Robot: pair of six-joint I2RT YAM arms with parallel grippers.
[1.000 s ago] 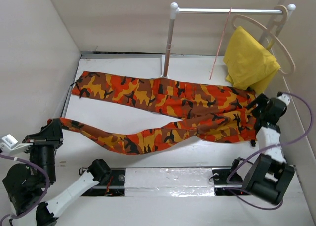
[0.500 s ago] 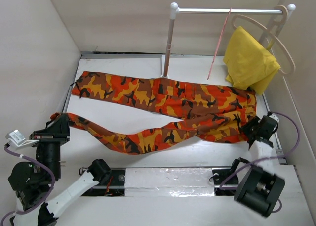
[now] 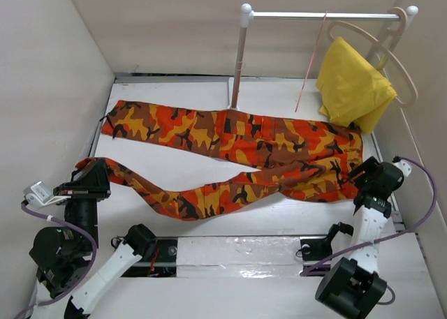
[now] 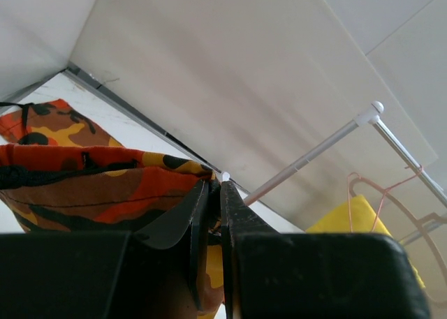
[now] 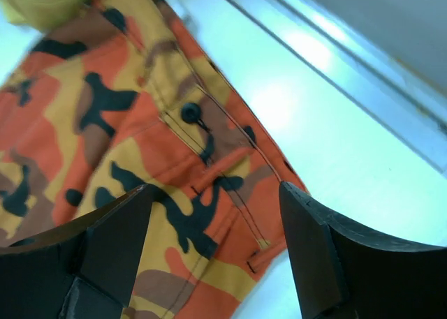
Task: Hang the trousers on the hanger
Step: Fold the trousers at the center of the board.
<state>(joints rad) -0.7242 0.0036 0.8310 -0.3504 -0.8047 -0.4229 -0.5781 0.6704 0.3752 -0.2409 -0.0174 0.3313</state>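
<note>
My right gripper will next grab the trousers [image 3: 230, 148] by the near waistband corner [image 3: 350, 190], opposite the held cuff, to fold them lengthwise for the hanger.
The camouflage trousers [image 3: 230, 148] lie spread across the table, waist at the right, two legs reaching left. My left gripper [image 3: 93, 174] is shut on the cuff of the near leg and holds it at the left; in the left wrist view the jaws [image 4: 215, 188] pinch the cloth [image 4: 84, 193]. My right gripper [image 3: 363, 179] is open just above the waist corner; its wrist view shows the waistband [image 5: 209, 165] between the spread fingers. The thin pink wire hanger [image 3: 311, 57] hangs on the rail [image 3: 321, 15] at the back.
A beige wooden hanger [image 3: 380, 50] with a yellow cloth [image 3: 353, 88] hangs at the rail's right end. The rail's white post [image 3: 239, 61] stands behind the trousers. Walls close in the left, back and right sides.
My left gripper has carried the near leg's cuff rightward and a little forward. My right gripper has moved down and sideways toward the waist corner.
</note>
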